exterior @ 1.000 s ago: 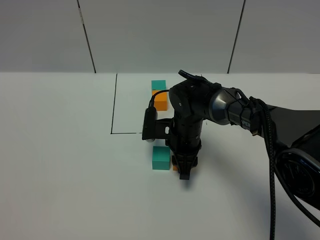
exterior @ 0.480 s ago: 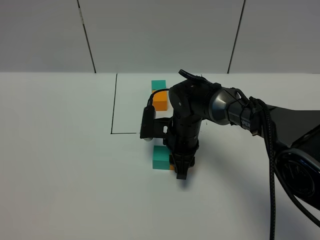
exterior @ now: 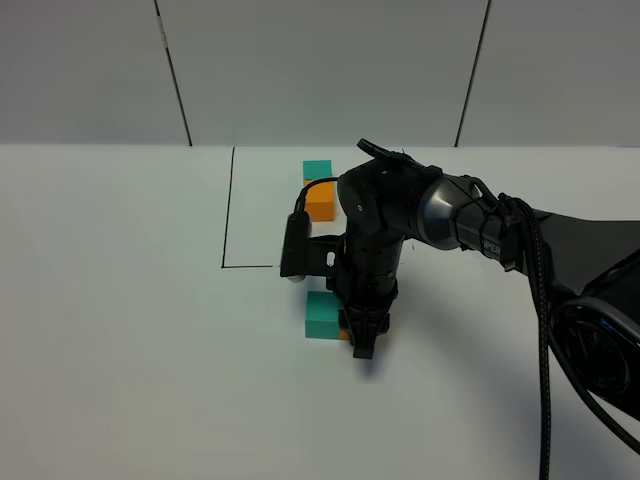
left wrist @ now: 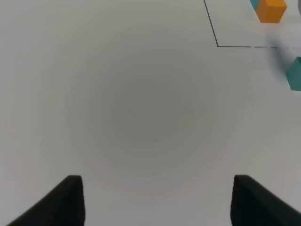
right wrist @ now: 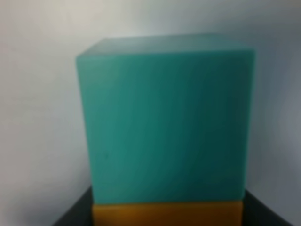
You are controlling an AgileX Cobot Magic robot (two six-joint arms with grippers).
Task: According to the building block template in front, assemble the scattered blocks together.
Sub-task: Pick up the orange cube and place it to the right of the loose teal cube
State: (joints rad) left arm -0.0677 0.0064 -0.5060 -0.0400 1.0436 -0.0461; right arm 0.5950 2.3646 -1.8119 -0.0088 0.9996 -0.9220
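The orange cube's lower edge (exterior: 344,337) meets the tabletop level with the bottom of the teal cube, so the robot's right gripper needs to open and the orange cube would stay there.
The template, a teal cube (exterior: 317,170) joined to an orange cube (exterior: 321,203), sits inside a thin black outline (exterior: 228,210) at the back. The scattered teal cube (exterior: 321,315) lies in front of the outline. My right gripper (exterior: 362,338) points down right beside it, shut on the scattered orange cube (exterior: 345,335), which is mostly hidden. In the right wrist view the orange cube (right wrist: 167,214) sits between the dark fingers (right wrist: 77,214), pressed against the teal cube (right wrist: 167,117). My left gripper (left wrist: 160,202) is open and empty over bare table.
The white table (exterior: 120,350) runs to a panelled white wall (exterior: 320,70) at the back. The right arm (exterior: 470,225) and its cables reach in from the right. The left wrist view shows the template's orange cube (left wrist: 272,10) and the scattered teal cube (left wrist: 295,73) at its edge.
My right gripper has shifted a little to the left with the orange cube, bringing it against the teal cube. In the last half second it has stayed still.
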